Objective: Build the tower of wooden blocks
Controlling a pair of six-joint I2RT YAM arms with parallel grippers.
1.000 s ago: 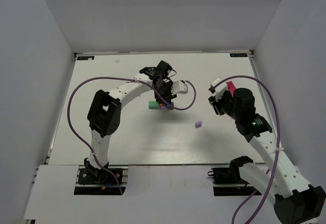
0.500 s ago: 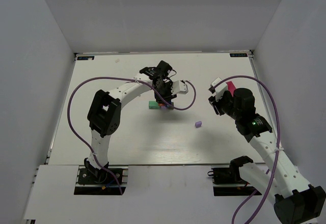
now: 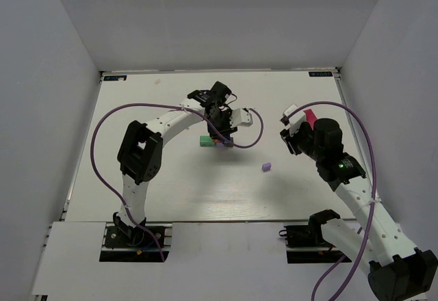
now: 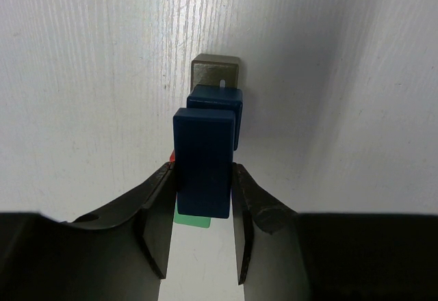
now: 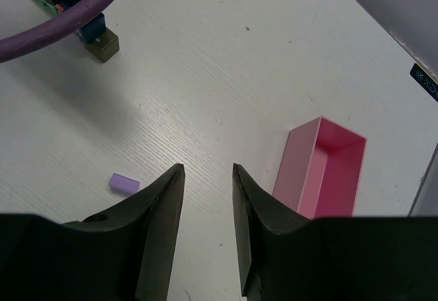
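The dark blue bar lies lengthwise over the red and green pieces of the tower and would stay there, so my left gripper needs to let go of the bar now.
The tower (image 3: 213, 140) stands mid-table, with green (image 3: 204, 140), purple and red pieces showing. My left gripper (image 3: 220, 131) is right over it. In the left wrist view the left gripper (image 4: 203, 178) is shut on a dark blue bar (image 4: 202, 164), above a green block (image 4: 191, 219) and a red sliver (image 4: 172, 156). Beyond lie a second blue block (image 4: 215, 102) and an olive block (image 4: 216, 70). A loose purple block (image 3: 266, 167) lies right of the tower and also shows in the right wrist view (image 5: 124, 182). My right gripper (image 5: 207, 178) is open and empty above bare table.
A pink rectangular tray (image 5: 318, 167) stands to the right of the right gripper; it is partly hidden behind the right arm in the top view (image 3: 309, 118). The left arm's purple cable (image 5: 61, 24) crosses above the tower. Grey walls enclose the table.
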